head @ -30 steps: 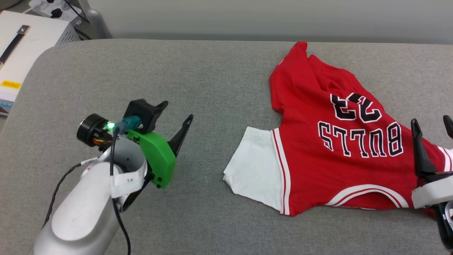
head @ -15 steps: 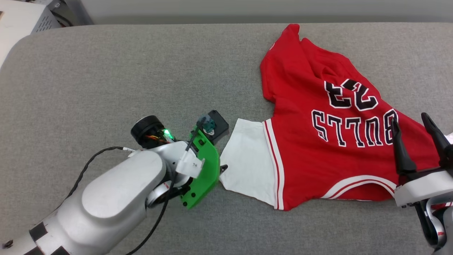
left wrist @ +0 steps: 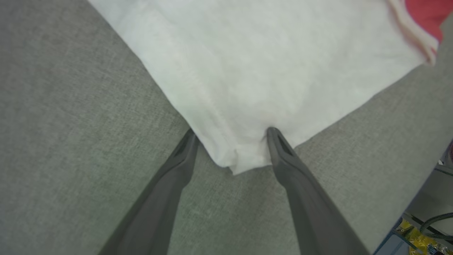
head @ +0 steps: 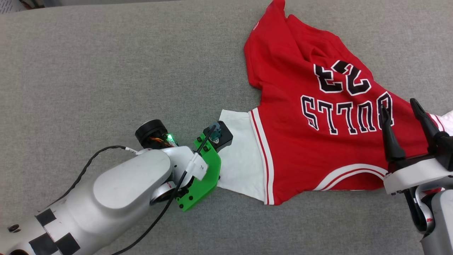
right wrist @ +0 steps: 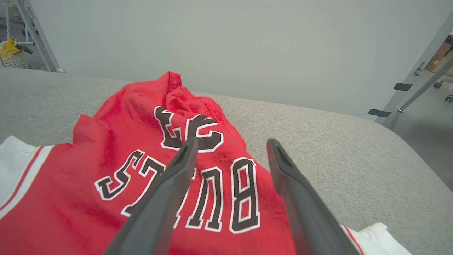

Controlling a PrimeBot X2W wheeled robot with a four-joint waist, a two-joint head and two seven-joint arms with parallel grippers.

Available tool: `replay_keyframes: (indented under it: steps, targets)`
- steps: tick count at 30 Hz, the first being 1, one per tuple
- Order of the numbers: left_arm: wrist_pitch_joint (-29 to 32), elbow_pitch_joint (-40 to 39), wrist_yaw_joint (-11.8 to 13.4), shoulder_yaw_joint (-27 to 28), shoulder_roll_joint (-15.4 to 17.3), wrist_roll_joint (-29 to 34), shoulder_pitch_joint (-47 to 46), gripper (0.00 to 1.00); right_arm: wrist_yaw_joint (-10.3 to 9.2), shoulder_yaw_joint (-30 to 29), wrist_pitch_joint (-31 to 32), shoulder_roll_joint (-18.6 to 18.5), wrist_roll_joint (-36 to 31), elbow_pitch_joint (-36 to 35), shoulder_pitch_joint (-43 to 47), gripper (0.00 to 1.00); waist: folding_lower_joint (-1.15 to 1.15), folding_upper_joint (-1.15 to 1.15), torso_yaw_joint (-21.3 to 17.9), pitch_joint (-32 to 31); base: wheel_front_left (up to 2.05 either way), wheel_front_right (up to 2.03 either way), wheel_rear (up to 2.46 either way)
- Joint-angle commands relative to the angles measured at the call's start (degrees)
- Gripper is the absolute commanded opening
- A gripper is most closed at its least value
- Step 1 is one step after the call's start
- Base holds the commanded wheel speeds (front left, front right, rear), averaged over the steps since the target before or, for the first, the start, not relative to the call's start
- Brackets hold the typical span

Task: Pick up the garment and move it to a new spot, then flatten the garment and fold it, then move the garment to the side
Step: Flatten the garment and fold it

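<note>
The left gripper grabs the garment by the corner of its white sleeve next, where the sleeve's edge puckers up, to pull the sleeve out and spread the garment.
The garment [head: 318,141], a red jersey with white sleeves and a black "BULLS 23" print, lies crumpled on the right half of the grey table, collar toward me. My left gripper [left wrist: 230,131] is open. Its two fingers straddle the near corner of the white sleeve [left wrist: 269,63], one fingertip on the cloth and the other at the sleeve's edge. In the head view the green wrist bracket [head: 203,177] covers those fingers at the sleeve [head: 240,166]. My right gripper [head: 399,105] stands open above the jersey's right shoulder, with the print [right wrist: 198,191] behind its fingers [right wrist: 231,140] and nothing between them.
The grey padded table [head: 106,71] stretches bare to the left of the jersey. Its rounded far edge [right wrist: 318,113] meets a pale wall. Metal frame legs [right wrist: 417,92] stand off to the right, and a basket [right wrist: 14,58] sits far left.
The head camera has tilted down, shifting the whole picture. My left arm has swung right, from bare table to the white sleeve's corner. The right gripper has moved inward over the jersey.
</note>
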Motion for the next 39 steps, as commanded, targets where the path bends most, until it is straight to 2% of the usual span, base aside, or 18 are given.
replay_keyframes:
  steps: [1,3,4,5,6,11,14,18,23,29,33,36,37,38,39]
  targets:
    - [0.17,2.4,0.07,-1.72,0.22,0.46,0.83,1.0,-0.04,0.13,-0.6,0.16,-0.28,0.41,-1.13,1.0,0.0,0.0,-0.67,1.03,0.0,0.0,0.0]
    - [0.46,3.2,0.07,-2.11,0.16,0.69,1.4,0.99,-0.04,0.31,-0.76,0.18,-0.29,0.79,-1.45,1.0,0.0,0.0,-0.78,1.32,0.0,0.0,0.0]
    - [0.07,3.35,0.07,-2.22,-0.05,0.75,1.64,0.37,-0.04,0.28,-0.84,0.16,-0.3,0.95,-1.56,1.0,0.0,0.0,-0.72,1.41,0.0,0.0,0.0]
    - [-0.56,3.54,0.07,-2.27,-0.21,0.67,1.75,0.02,-0.04,0.23,-0.89,0.14,-0.31,1.06,-1.61,1.0,0.0,0.0,-0.63,1.44,0.0,0.0,0.0]
    - [-1.01,3.75,0.07,-2.32,-0.38,0.56,1.81,0.0,-0.04,0.11,-0.96,0.15,-0.37,1.23,-1.64,1.0,0.0,0.0,-0.46,1.33,0.0,0.0,0.0]
    - [-6.93,4.17,0.07,-2.07,-0.33,-1.04,0.67,0.0,-0.04,-0.14,-1.14,0.0,-0.59,2.11,-1.13,1.0,0.0,0.0,0.68,-0.4,0.0,0.0,0.0]
    - [-10.97,3.74,0.07,-0.12,1.07,-2.74,0.26,0.0,-0.04,-0.4,-1.21,0.1,-0.62,2.43,-0.19,1.0,0.0,0.0,1.54,-2.21,0.0,0.0,0.0]
    - [-13.9,2.86,0.74,2.68,4.69,-4.78,1.19,0.0,-0.04,-1.11,-1.28,0.05,-0.51,2.83,1.45,1.0,0.0,0.0,2.59,-4.28,0.0,0.0,0.0]
    - [-15.58,2.02,2.99,5.41,10.24,-7.16,3.44,0.0,-0.04,-1.87,-1.32,-0.16,-0.3,2.75,2.95,1.0,0.0,0.0,3.38,-5.36,0.0,0.0,0.0]
    - [-17.05,4.01,5.3,7.47,14.54,-10.21,7.03,0.0,-0.04,-2.08,-1.07,-0.87,-0.36,2.68,3.29,1.0,0.0,0.0,3.32,-5.62,0.0,0.0,0.0]
    - [-17.91,7.28,6.03,7.81,15.48,-11.74,9.53,0.0,-0.04,-2.13,-0.12,-1.83,-0.24,2.25,3.12,1.0,0.0,0.0,3.0,-5.95,0.0,0.0,0.0]
    - [-19.48,9.21,6.09,8.13,14.99,-12.74,11.14,0.0,-0.04,-1.84,1.16,-2.85,0.2,1.62,2.79,1.0,0.0,0.0,2.83,-6.58,0.0,0.0,0.0]
    - [-20.77,9.73,6.26,8.57,14.65,-13.12,11.69,0.43,-0.04,-1.64,1.83,-3.43,0.51,1.22,2.62,1.0,0.0,0.0,2.79,-6.97,0.0,0.0,0.0]
    - [-22.1,10.05,6.55,8.96,14.44,-13.18,12.06,1.0,-0.04,-1.47,2.53,-3.91,0.8,0.8,2.51,1.0,0.0,0.0,2.76,-7.3,0.0,0.0,0.0]
    - [-23.96,10.35,6.96,9.45,14.19,-13.16,12.56,1.0,-0.04,-1.08,3.55,-4.67,1.21,0.12,2.38,1.0,0.0,0.0,2.72,-7.75,0.0,0.0,0.0]
